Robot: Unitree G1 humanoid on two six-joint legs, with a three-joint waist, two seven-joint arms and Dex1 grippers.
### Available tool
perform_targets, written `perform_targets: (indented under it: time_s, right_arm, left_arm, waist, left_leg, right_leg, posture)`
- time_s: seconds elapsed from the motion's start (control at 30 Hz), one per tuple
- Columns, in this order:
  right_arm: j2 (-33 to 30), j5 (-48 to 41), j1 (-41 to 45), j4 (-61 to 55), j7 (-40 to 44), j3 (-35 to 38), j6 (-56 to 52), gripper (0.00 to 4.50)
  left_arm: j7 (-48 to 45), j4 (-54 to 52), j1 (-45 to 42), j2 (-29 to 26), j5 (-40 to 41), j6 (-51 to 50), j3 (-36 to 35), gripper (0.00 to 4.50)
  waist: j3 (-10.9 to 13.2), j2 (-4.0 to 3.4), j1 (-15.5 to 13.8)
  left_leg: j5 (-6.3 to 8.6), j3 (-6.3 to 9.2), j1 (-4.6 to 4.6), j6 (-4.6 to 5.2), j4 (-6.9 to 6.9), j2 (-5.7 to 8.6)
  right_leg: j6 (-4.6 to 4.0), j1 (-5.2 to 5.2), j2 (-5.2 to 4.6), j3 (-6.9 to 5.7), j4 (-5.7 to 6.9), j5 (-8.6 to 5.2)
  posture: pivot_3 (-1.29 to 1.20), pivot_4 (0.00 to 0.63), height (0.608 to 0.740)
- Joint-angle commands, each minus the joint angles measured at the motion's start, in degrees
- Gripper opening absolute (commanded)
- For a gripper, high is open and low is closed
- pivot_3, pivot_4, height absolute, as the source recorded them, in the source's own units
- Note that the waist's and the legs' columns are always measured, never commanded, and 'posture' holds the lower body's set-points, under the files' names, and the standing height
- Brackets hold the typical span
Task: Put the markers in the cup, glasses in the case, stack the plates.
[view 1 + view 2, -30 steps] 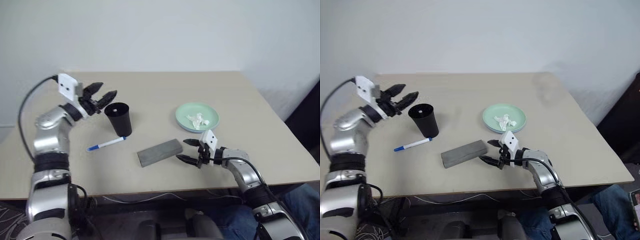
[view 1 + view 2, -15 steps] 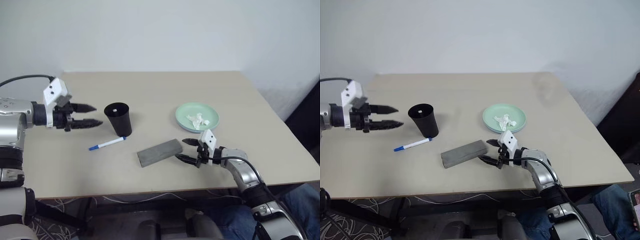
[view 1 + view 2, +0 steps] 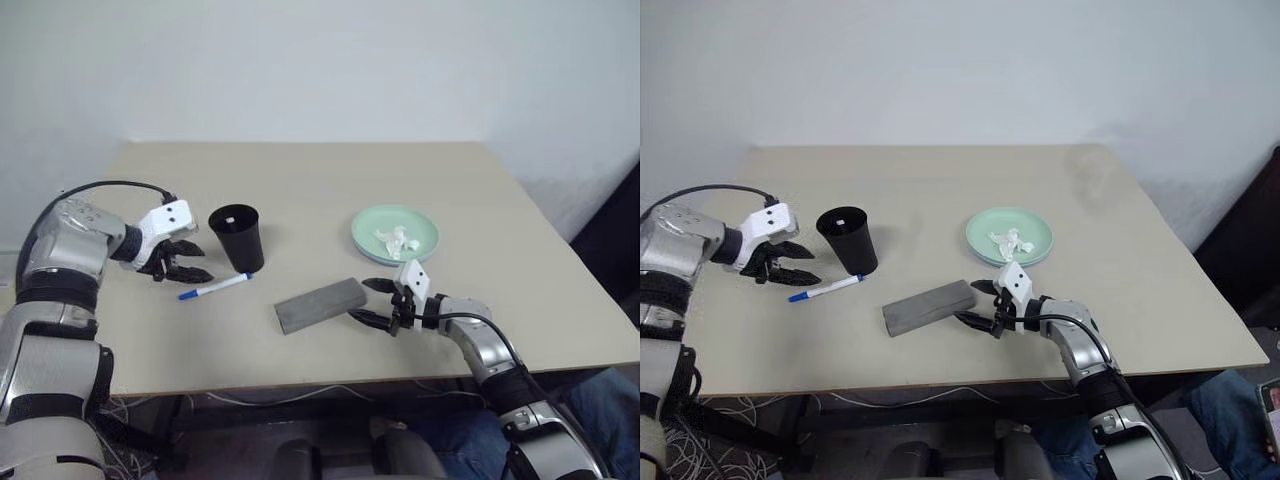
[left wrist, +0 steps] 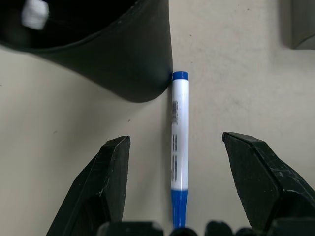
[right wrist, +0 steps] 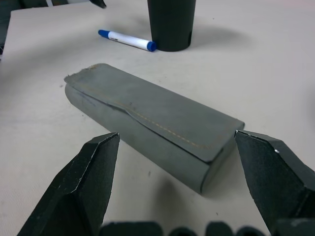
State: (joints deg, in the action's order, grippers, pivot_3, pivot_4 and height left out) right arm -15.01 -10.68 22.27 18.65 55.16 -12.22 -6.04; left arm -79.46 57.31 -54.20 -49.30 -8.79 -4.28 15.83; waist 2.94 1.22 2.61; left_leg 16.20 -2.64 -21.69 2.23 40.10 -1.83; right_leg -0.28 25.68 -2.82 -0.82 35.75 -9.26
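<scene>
My fingers are still above the white marker's body [image 3: 220,285] [image 4: 179,135], with empty table showing beside my fingers, so it is too early to close. My left gripper moves lower first.
A white marker with a blue cap [image 3: 214,287] lies on the table just in front of the black cup [image 3: 237,238]. A small white end shows inside the cup. My left gripper [image 3: 194,261] is open, tilted down over the marker's capped end; in the left wrist view the marker [image 4: 179,147] lies between the fingers [image 4: 112,177], untouched. The closed grey case [image 3: 320,304] lies mid-table. My right gripper [image 3: 372,302] stands open at the case's right end, straddling it without contact [image 5: 157,123]. The glasses are out of view. A mint green plate [image 3: 425,240] sits behind.
A crumpled white tissue [image 3: 396,240] lies on the green plate. The table's front edge [image 3: 330,385] runs close below the case and my right arm. Bare tabletop stretches behind the cup and to the far right.
My left gripper came down from beside the cup's rim and tipped downward over the blue-capped marker. The right gripper, case, cup and plate kept still.
</scene>
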Motion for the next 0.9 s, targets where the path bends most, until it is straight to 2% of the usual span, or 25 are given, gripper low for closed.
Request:
perform_targets:
  time_s: [0.03, 0.23, 0.67, 0.77, 0.9]
  right_arm:
    - [-0.10, -0.29, 1.74, -1.19, 0.25, 0.61, 0.96, 4.07]
    - [-0.10, -0.21, 1.61, -1.29, 0.04, 0.73, 0.91, 4.07]
    - [-0.11, -0.35, 0.88, -2.06, -0.78, 0.95, 0.86, 4.07]
    - [-0.08, -0.38, 0.87, -2.09, -1.05, 1.08, 0.88, 4.07]
    - [-0.10, -0.52, 0.87, -2.07, -1.15, 1.19, 0.70, 4.07]
  left_arm:
    - [2.64, 5.09, -3.69, 1.49, -3.66, 2.01, 1.47, 3.14]
    - [7.89, 12.10, -5.93, 5.18, -7.31, 3.95, 2.34, 3.14]
    - [11.08, 16.81, -5.86, 8.91, -10.61, 3.26, 2.75, 3.14]
    - [10.24, 17.04, -5.46, 8.81, -11.19, 3.70, 2.97, 2.56]
    - [9.75, 17.04, -5.40, 8.50, -11.32, 3.86, 2.51, 1.24]
  waist:
    - [0.00, 0.00, -0.01]
    - [0.00, 0.02, -0.04]
    - [-0.01, 0.04, -0.05]
    - [-0.01, 0.04, -0.03]
    - [-0.01, 0.04, -0.02]
  left_leg:
    - [0.00, 0.01, 0.00, 0.00, 0.00, 0.00]
    - [0.00, 0.00, -0.01, 0.01, 0.00, 0.01]
    - [0.00, 0.02, 0.01, 0.01, 0.01, 0.03]
    - [0.00, 0.02, 0.09, 0.00, 0.01, 0.03]
    - [0.00, 0.04, 0.11, 0.00, 0.04, 0.02]
  right_leg:
    - [0.00, -0.01, 0.00, 0.00, 0.00, 0.00]
    - [0.04, -0.01, -0.02, 0.01, -0.01, 0.02]
    - [0.06, -0.04, -0.03, 0.00, 0.01, 0.03]
    - [0.05, -0.10, -0.03, 0.00, 0.03, 0.03]
    - [0.01, -0.10, -0.03, 0.00, 0.11, 0.04]
  posture:
    - [0.00, 0.000, 0.721]
    - [0.00, 0.000, 0.721]
    - [0.00, 0.000, 0.721]
    - [0.00, 0.000, 0.721]
    - [0.00, 0.000, 0.721]
